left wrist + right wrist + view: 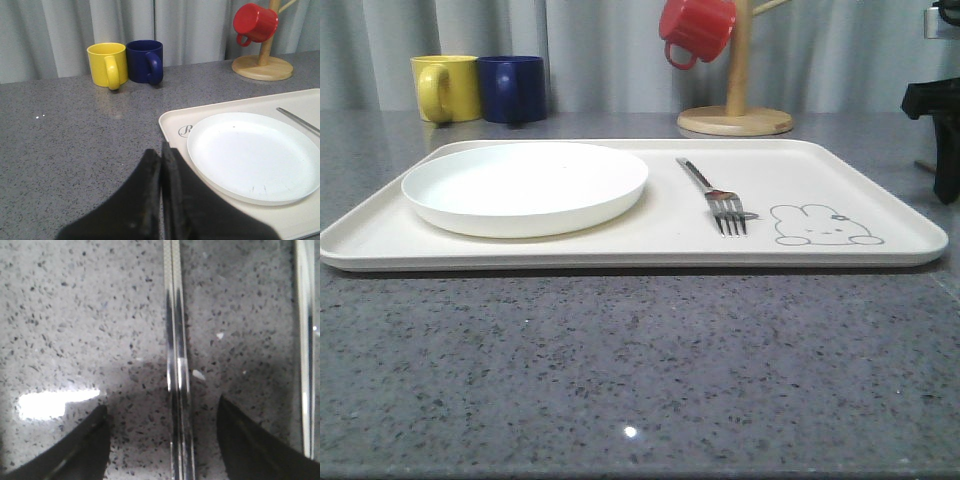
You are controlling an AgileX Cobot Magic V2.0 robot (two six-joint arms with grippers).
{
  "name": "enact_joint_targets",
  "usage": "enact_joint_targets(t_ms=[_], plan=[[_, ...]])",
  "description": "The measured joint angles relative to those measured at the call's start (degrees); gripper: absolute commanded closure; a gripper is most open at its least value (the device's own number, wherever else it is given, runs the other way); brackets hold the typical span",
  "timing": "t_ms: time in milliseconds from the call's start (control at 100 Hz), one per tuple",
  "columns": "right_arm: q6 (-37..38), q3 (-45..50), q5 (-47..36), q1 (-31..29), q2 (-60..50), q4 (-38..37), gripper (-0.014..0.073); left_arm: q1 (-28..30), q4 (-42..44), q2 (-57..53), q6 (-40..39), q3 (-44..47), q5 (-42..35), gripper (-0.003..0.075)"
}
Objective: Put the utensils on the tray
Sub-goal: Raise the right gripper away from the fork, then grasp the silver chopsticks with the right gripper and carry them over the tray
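Observation:
My right gripper's fingertips are low beside the flat sticks, so it is time to close my right gripper now. Closing now would catch the sticks.
The cream tray (820,160) with a rabbit drawing lies across the grey counter. On it rests a silver fork (712,193), right of the plate, tines toward me; its handle (299,120) shows in the left wrist view. My left gripper (161,151) is shut with nothing in it and hovers over the counter by the tray's corner (172,122). My right gripper (162,415) is open and low over the counter, one finger on each side of a pair of shiny flat sticks (175,340) lying there untouched. Another slim silver utensil (304,350) lies beside them. The right arm (942,130) hangs just past the tray's right end.
A round white plate (525,185) fills the tray's left half. A yellow mug (445,88) and a dark blue mug (512,88) stand at the back left. A wooden mug tree (736,115) holding a red mug (698,30) stands behind the tray.

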Motion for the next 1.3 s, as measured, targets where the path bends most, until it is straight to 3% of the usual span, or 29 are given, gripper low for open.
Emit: enact_joint_targets(t_ms=[70, 290, 380, 880, 1300], plan=[[0.0, -0.1, -0.1, 0.0, 0.0, 0.0, 0.0176, 0.0, 0.0, 0.0, 0.0, 0.0, 0.0, 0.0739], [0.0, -0.1, -0.1, 0.0, 0.0, 0.0, 0.0509, 0.0, 0.0, 0.0, 0.0, 0.0, 0.0, 0.0739], [-0.1, -0.1, -0.1, 0.0, 0.0, 0.0, 0.0595, 0.0, 0.0, 0.0, 0.0, 0.0, 0.0, 0.0739], [0.8, -6.4, 6.9, 1.2, 0.4, 1.6, 0.0608, 0.0, 0.0, 0.0, 0.0, 0.0, 0.0, 0.0739], [12.4, -8.4, 8.2, 14.0, -5.3, 0.0, 0.0608, 0.0, 0.0, 0.0, 0.0, 0.0, 0.0, 0.0739]])
